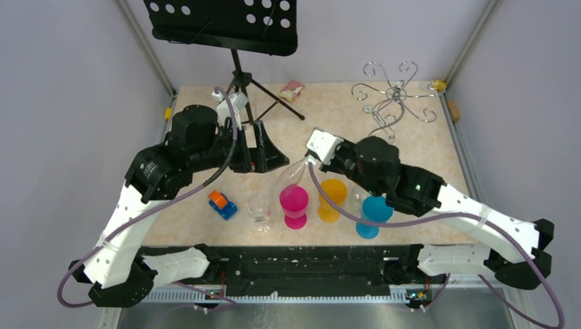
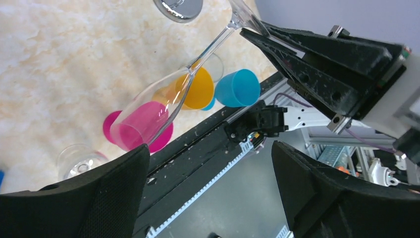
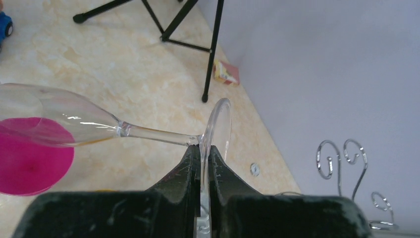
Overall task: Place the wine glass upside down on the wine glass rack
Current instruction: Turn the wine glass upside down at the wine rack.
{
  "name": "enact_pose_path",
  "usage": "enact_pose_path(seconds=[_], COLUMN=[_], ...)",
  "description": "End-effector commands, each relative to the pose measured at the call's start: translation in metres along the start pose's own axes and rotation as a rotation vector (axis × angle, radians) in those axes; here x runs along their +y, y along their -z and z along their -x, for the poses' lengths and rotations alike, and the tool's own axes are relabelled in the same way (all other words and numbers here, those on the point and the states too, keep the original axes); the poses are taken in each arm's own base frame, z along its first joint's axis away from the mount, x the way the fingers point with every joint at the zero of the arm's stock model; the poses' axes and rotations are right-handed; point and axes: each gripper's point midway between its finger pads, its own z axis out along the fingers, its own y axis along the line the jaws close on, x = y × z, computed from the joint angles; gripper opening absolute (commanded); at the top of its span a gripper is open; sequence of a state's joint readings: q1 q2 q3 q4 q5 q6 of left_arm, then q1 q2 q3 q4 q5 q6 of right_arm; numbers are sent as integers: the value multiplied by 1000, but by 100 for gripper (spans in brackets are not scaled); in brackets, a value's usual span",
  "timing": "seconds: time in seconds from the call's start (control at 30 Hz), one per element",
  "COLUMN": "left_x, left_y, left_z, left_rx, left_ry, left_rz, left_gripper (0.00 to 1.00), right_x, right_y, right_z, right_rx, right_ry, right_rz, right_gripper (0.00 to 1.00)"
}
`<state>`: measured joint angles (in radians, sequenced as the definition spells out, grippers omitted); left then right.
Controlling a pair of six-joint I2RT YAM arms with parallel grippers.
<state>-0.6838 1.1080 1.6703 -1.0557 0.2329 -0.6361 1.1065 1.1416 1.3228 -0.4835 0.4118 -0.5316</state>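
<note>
The robot's left gripper should next grab the wine glass by the rim of its foot [image 1: 310, 160] [image 2: 242, 13], so that the stem stays free to go into the rack's hook.
The clear wine glass [image 1: 293, 177] hangs tilted above the table, bowl toward the near side, over the pink goblet. My right gripper [image 1: 310, 160] is shut on its round foot, which shows edge-on between the fingers in the right wrist view [image 3: 204, 148], with the stem and bowl [image 3: 64, 119] running left. My left gripper [image 1: 270, 159] is open and empty just left of the glass. In its wrist view [image 2: 208, 148] the glass [image 2: 163, 106] hangs ahead, apart from it. The chrome wine glass rack [image 1: 394, 99] stands at the far right. Its hooks [image 3: 346, 158] and base [image 2: 178, 7] show.
A pink goblet [image 1: 294, 203], an orange one [image 1: 332, 195], a blue one [image 1: 373, 214] and a clear glass [image 1: 260, 209] stand near the front edge. A toy car [image 1: 222, 203] lies at the left. The black music stand [image 1: 233, 27] and a small box [image 1: 292, 89] are at the back.
</note>
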Motion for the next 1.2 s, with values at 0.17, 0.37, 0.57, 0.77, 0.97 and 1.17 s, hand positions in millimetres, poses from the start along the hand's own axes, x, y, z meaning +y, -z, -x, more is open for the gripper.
enact_pose_path(seconds=[0.17, 0.37, 0.57, 0.77, 0.97, 1.17], left_x=[-31, -37, -43, -47, -35, -29], left_y=[-1, -6, -10, -11, -15, -24], left_z=[22, 29, 30, 33, 40, 43], left_rx=[-51, -38, -4, -4, -24, -26], left_ry=[56, 146, 173, 184, 230, 260], left_rz=[-194, -299, -351, -374, -359, -374], left_gripper=[95, 91, 90, 88, 79, 59], right_x=[-37, -37, -22, -7, 3, 12], right_y=[22, 23, 22, 16, 17, 18], right_z=[67, 66, 74, 82, 89, 94], right_rx=[-388, -369, -338, -306, -321, -336], right_ry=[331, 545, 681, 742, 729, 712], right_rz=[-203, -322, -375, -412, -421, -423], right_gripper=[0, 0, 0, 0, 0, 0])
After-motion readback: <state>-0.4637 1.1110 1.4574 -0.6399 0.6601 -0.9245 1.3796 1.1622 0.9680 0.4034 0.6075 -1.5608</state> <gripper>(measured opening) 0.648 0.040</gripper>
